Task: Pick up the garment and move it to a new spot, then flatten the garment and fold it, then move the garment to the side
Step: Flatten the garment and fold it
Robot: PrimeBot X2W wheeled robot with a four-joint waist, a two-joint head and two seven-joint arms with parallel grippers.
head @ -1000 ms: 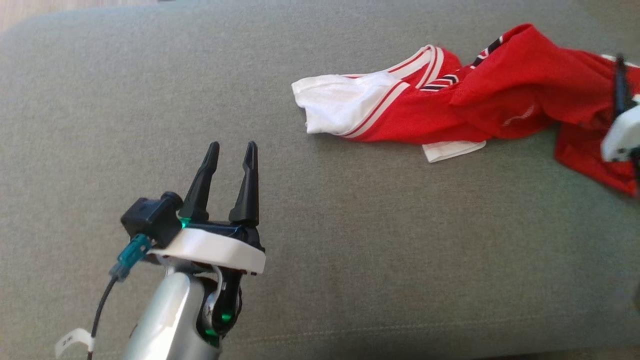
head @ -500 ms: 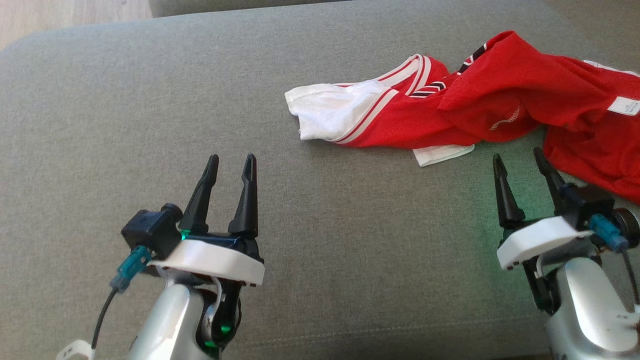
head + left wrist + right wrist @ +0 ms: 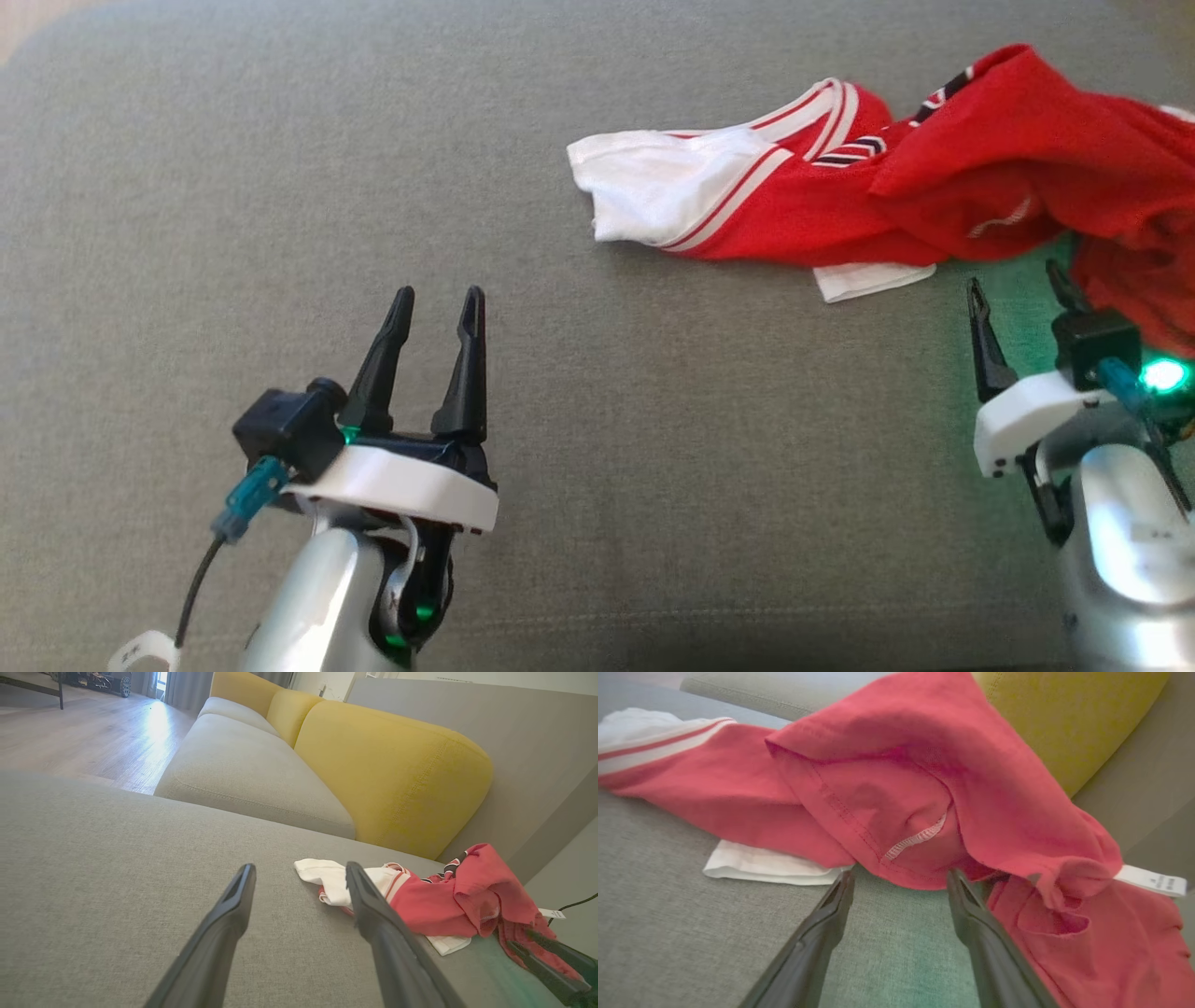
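The right gripper pinches the shirt by the red hem [image 3: 911, 882] next, since the hem stands up in an open fold while the white sleeve lies flat.
The garment [image 3: 934, 177] is a red shirt with white sleeves and striped trim, lying crumpled on the grey cushion at the upper right; it also appears as a red heap [image 3: 448, 900] in the left wrist view. My right gripper [image 3: 1019, 285] stands open just below its red hem, tips close to the cloth [image 3: 896, 812], nothing between the fingers. Over on the bare cushion, my left gripper [image 3: 437, 303] is open and empty, well left of the white sleeve [image 3: 653, 187].
The grey seat cushion [image 3: 653, 467] spreads wide around both arms. Behind it sit a yellow back cushion [image 3: 397, 770], another grey seat [image 3: 252, 770] and a wood floor [image 3: 79, 732]. A white care label [image 3: 1150, 879] sticks out of the garment.
The right gripper has come down from over the garment's right end to the cushion just below the hem, open throughout. The head view shifted slightly. The left arm kept its place.
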